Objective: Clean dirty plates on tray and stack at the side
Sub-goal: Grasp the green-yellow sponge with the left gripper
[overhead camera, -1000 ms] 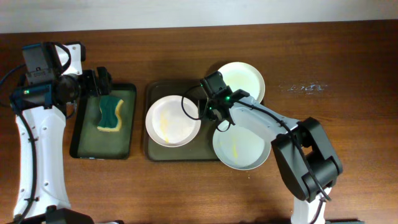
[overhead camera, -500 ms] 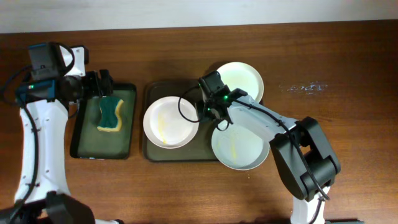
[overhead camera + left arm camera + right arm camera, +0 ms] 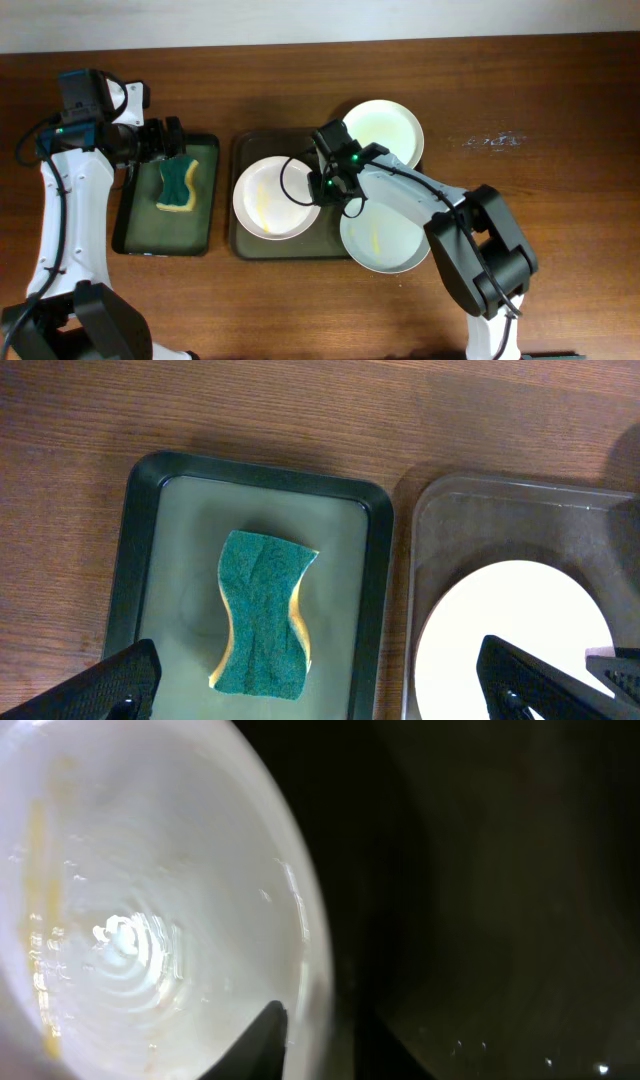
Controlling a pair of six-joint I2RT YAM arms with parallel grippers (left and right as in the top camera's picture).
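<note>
I will next grab the sponge with my left gripper by its green side at the narrow middle, and the sponge's yellow bottom will stay free to wipe plates.
Three white plates show in the overhead view. One with yellow smears (image 3: 268, 200) lies on the left of the olive-brown tray (image 3: 242, 148). A second (image 3: 388, 128) overhangs the tray's far right corner, and a third with a yellow smear (image 3: 390, 240) overhangs its near right corner. My right gripper (image 3: 330, 187) straddles the right rim of the left plate (image 3: 130, 910). One finger is inside the plate and the other outside on the tray (image 3: 500, 900), and the gripper (image 3: 325, 1040) is still closing on the rim. My left gripper (image 3: 168, 140) hangs open and empty (image 3: 340, 690) over the sponge tray.
A smaller black tray (image 3: 128, 225) at the left holds a green and yellow sponge (image 3: 177, 183). The sponge (image 3: 262, 615) and black tray (image 3: 148, 540) also show in the left wrist view, with the left plate (image 3: 510, 630) at the right edge. Bare wooden table (image 3: 540, 200) lies to the right.
My left arm has shifted a little to the right over the far end of the black tray. My right gripper has moved slightly left at the plate's rim, and the plate shifted a little.
</note>
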